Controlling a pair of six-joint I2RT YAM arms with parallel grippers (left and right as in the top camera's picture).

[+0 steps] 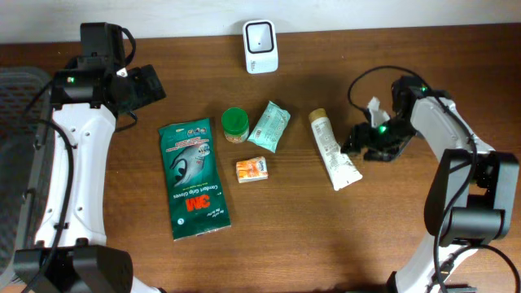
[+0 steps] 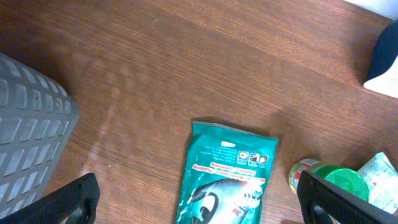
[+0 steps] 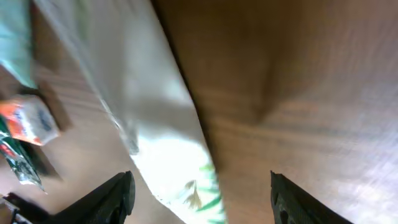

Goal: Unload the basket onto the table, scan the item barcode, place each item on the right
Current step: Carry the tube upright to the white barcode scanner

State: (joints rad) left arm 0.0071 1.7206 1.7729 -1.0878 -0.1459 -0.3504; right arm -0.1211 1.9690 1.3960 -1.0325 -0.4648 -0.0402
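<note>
The white tube's barcode needs to stay uncovered and needs to be shown to the scanner point(image 1: 260, 45), so my right gripper should next grip the white tube across its mid-body point(image 1: 331, 150).
A white tube point(image 1: 332, 150) with a tan cap lies flat on the wooden table, right of centre. My right gripper point(image 1: 353, 145) is at its right side. In the right wrist view the tube point(image 3: 149, 106) runs down between the spread fingers of that gripper point(image 3: 202, 199), which is open and touches nothing. The white barcode scanner point(image 1: 260, 45) stands at the back edge. My left gripper point(image 1: 155, 85) hovers at the back left, open and empty point(image 2: 199, 208), above the green 3M glove pack point(image 2: 227, 177).
The glove pack point(image 1: 194, 179), a green-lidded jar point(image 1: 235, 124), a teal packet point(image 1: 269, 126) and a small orange box point(image 1: 253, 168) lie mid-table. A grey basket point(image 2: 28, 137) stands at the left edge.
</note>
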